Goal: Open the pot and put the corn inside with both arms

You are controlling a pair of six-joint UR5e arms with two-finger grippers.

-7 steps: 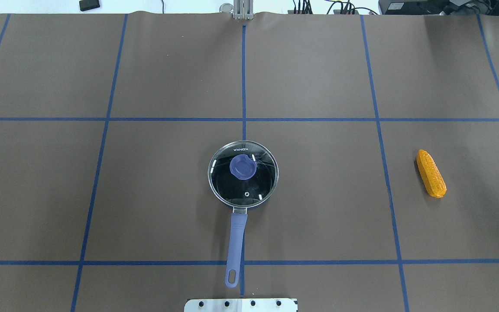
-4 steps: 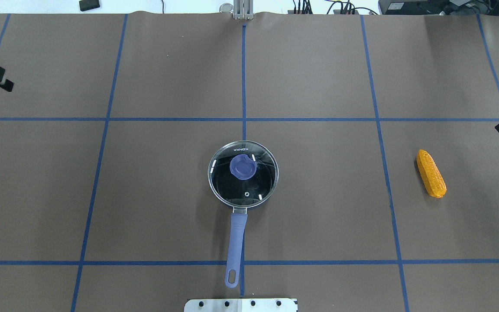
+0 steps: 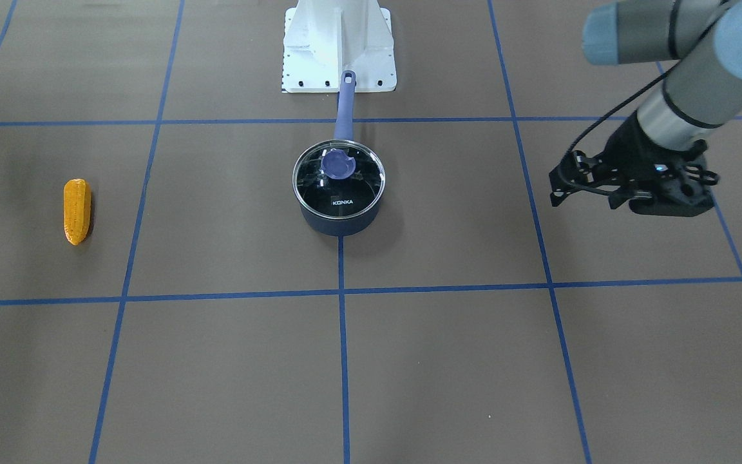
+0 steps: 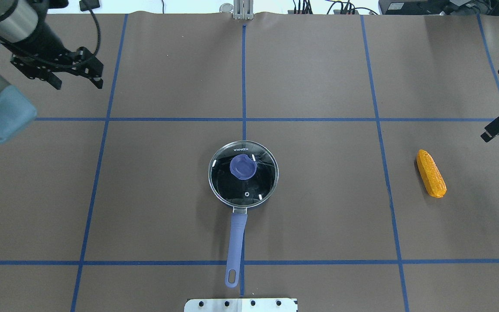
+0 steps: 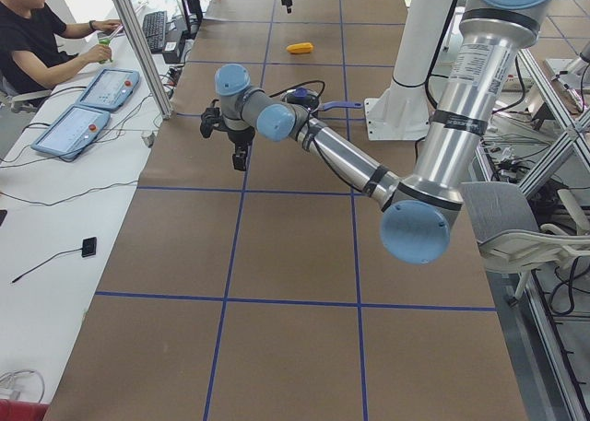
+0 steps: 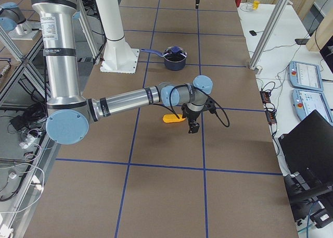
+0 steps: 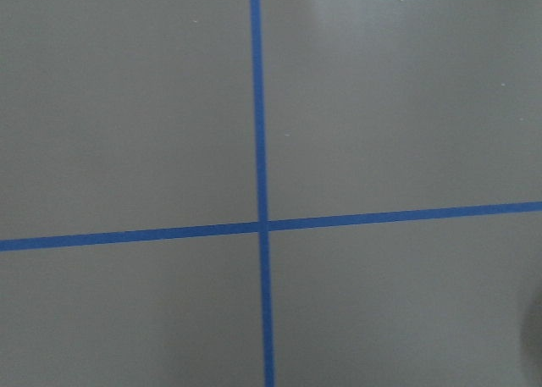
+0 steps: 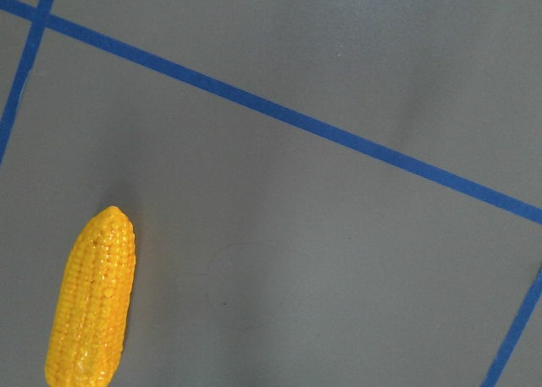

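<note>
My left gripper will next grip the lid by its raised blue knob (image 3: 338,164), since the glass lid spreads wide and smooth over the pot.
The navy pot (image 4: 243,173) stands at the table's middle with its glass lid and blue knob (image 4: 243,167) on, and its lavender handle (image 4: 235,247) points toward my base. It also shows in the front view (image 3: 339,187). The corn (image 4: 431,173) lies flat on the right, and also shows in the right wrist view (image 8: 91,306) and the front view (image 3: 77,210). My left gripper (image 4: 77,82) is open and empty, high over the far left, well away from the pot. My right gripper (image 4: 493,104) is open and empty at the right edge, just beyond the corn.
Blue tape lines (image 4: 244,119) divide the brown table cover into squares. The white base mount (image 3: 339,48) sits behind the pot handle. A metal post (image 4: 243,11) stands at the far edge. An operator (image 5: 37,43) sits at a side desk with teach pendants (image 5: 74,131).
My left arm has swung in from the left edge toward the far-left grid line. My right gripper has come slightly further in at the right edge. Pot and corn have not moved.
</note>
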